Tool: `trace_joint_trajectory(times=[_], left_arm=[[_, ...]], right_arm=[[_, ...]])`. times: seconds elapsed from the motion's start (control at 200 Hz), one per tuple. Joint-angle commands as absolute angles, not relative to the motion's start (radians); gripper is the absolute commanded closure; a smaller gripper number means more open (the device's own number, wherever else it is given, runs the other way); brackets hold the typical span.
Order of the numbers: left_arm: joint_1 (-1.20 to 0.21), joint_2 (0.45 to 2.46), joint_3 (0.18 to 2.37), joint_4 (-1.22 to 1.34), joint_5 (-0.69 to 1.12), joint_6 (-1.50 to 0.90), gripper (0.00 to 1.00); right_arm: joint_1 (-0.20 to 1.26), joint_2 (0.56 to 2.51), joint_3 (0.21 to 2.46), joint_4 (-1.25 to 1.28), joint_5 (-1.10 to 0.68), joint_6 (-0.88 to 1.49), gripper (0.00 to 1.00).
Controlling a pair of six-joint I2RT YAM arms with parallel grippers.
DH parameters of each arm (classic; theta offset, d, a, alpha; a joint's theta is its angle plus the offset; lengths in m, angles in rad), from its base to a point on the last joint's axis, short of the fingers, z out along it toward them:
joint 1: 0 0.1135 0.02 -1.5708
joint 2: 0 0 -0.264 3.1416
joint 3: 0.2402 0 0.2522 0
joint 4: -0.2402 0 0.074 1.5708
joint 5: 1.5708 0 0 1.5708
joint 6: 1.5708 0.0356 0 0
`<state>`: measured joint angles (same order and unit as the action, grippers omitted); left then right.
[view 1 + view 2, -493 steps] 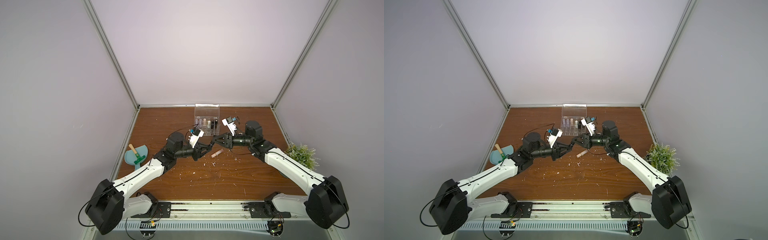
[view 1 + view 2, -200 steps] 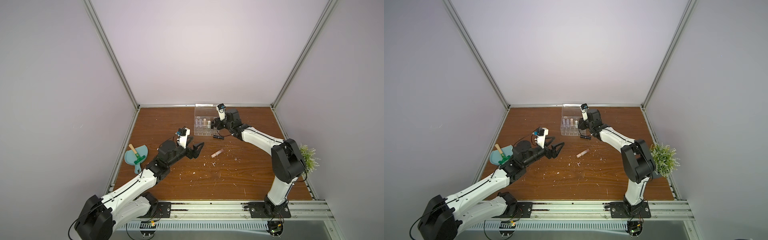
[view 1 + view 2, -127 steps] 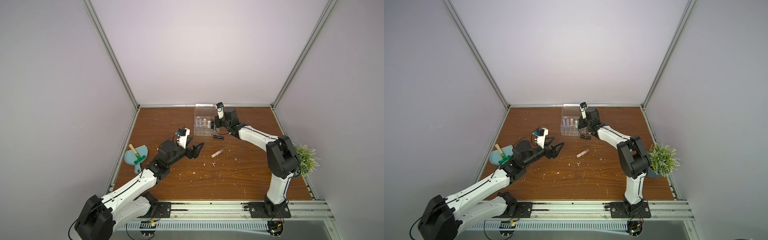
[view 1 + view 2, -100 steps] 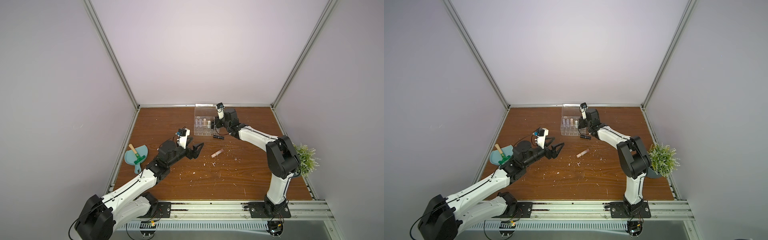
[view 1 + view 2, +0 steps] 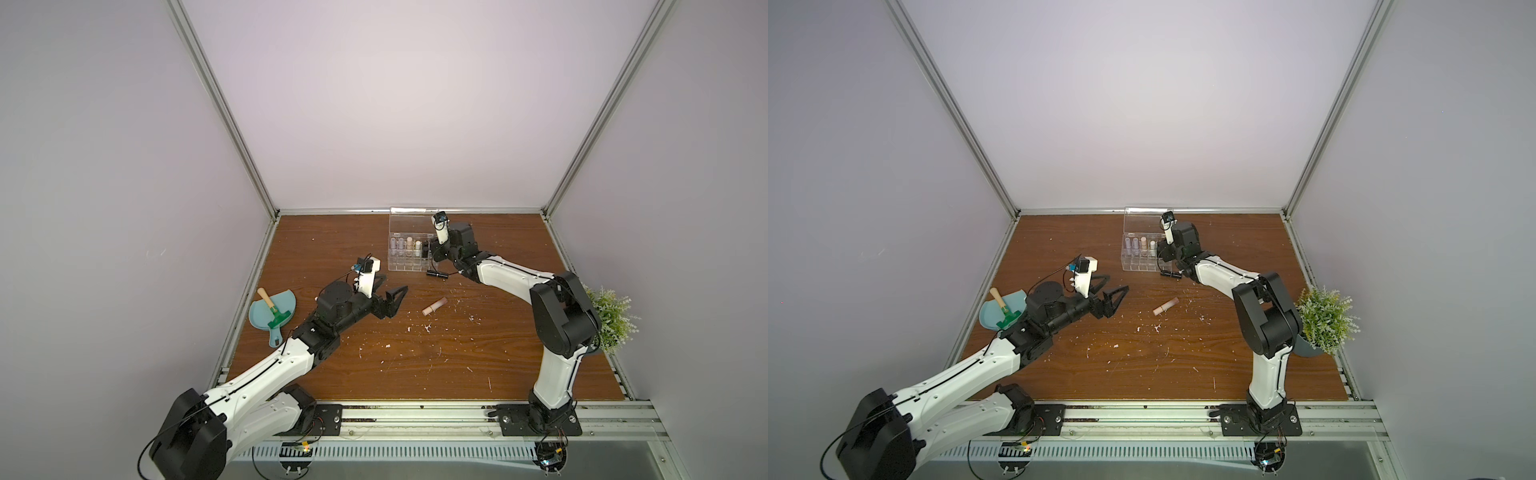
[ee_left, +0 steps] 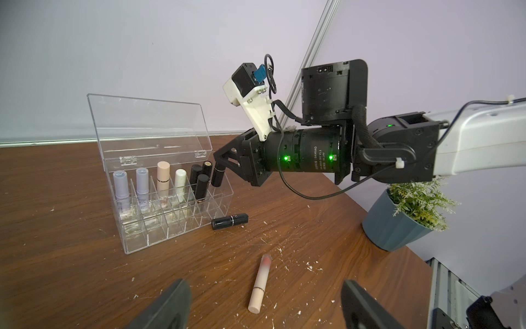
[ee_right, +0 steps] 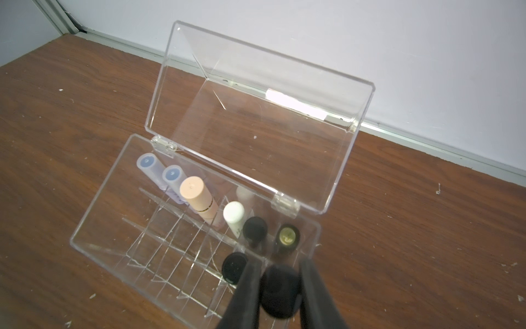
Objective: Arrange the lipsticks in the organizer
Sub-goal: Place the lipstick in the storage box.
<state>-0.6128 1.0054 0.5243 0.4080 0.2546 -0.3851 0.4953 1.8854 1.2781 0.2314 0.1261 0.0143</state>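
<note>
My right gripper opens now, since the black lipstick hangs upright above the empty end slot and would land in that slot.
The clear organizer [image 5: 409, 266] [image 5: 1142, 266] [image 6: 170, 228] [image 7: 108, 228] stands at the back of the table with its lid up. Several lipsticks stand in it: lilac [image 7: 146, 163], beige [image 7: 195, 193], white [image 7: 234, 213] and black [image 7: 254, 226]. My right gripper [image 5: 432, 254] [image 5: 1160, 255] [image 7: 280, 287] is shut on a black lipstick [image 6: 217, 176] [image 7: 280, 293], upright over the organizer's right end. Another black lipstick [image 5: 437, 273] [image 6: 229, 221] lies beside the box. A pink lipstick [image 5: 434, 306] [image 5: 1165, 306] [image 6: 259, 284] lies ahead of my open, empty left gripper [image 5: 392, 301] [image 5: 1115, 301] [image 6: 264, 296].
A teal dustpan [image 5: 286, 301] with a green brush [image 5: 272, 311] lies at the table's left edge. A potted plant [image 5: 611, 316] [image 6: 398, 225] stands at the right edge. White crumbs are scattered over the wooden table [image 5: 415, 365].
The right gripper stayed at the organizer with its black lipstick and hardly moved. The left gripper stayed where it was and stays open.
</note>
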Motion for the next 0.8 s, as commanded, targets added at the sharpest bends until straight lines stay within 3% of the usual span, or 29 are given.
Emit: trace_joint_trajectory(times=[0.0,0.505,0.796], left_arm=[[-0.603,1.007,0.519,0.433,0.269,-0.38,0.14],[-0.603,1.108,0.587,0.338,0.337,-0.35,0.12],[-0.61,1.204,0.659,0.228,0.354,-0.288,0.12]], right_arm=[[0.494,1.861,1.289,0.278,0.135,0.012,0.9],[0.494,1.858,1.279,0.27,0.114,0.031,0.58],[0.494,1.739,1.198,0.271,0.137,0.054,0.55]])
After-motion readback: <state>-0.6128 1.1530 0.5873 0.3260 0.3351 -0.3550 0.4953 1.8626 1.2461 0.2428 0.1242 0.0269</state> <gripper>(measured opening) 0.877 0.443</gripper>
